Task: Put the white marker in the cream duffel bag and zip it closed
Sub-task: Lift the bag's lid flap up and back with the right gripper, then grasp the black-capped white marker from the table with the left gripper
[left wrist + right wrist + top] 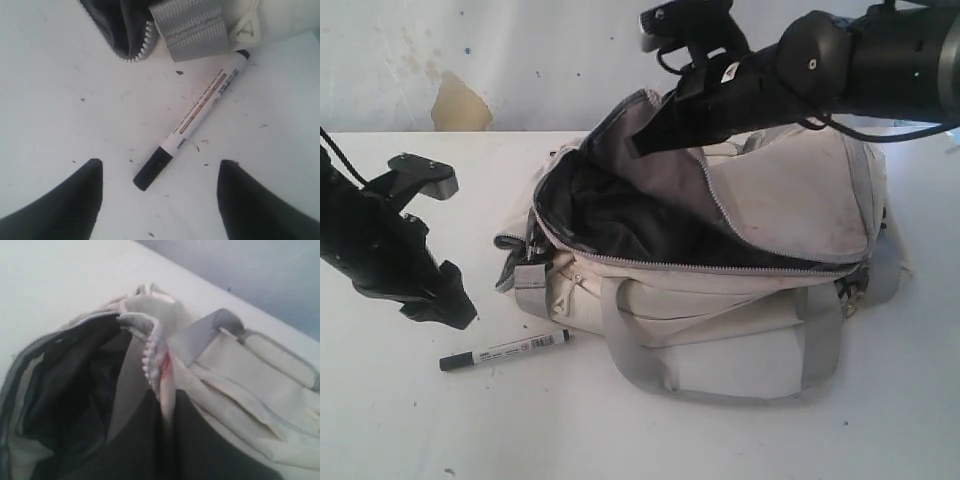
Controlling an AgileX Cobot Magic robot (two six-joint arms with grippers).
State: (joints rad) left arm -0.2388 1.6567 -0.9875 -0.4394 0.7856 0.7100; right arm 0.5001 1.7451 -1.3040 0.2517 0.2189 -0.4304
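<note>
My left gripper should next take hold of the white marker's black-end with the cap (458, 360) (154, 167), so that it can fill the open cream duffel bag.
The white marker (506, 350) with its black cap lies flat on the table in front of the cream duffel bag (790, 215), near the bag's left end. My left gripper (450, 305) hangs open just above and left of the marker; in the left wrist view the marker (192, 120) lies ahead of and between the spread fingertips, cap end nearest. My right gripper (645, 135) is shut on the bag's top flap edge (157, 367) and holds it lifted, so the dark interior (610, 215) shows.
Grey webbing straps (625, 345) drape down the bag's front onto the table. A grey strap end and zipper edge (192, 27) lie close to the marker's far end. A stained wall (455, 100) stands behind the table.
</note>
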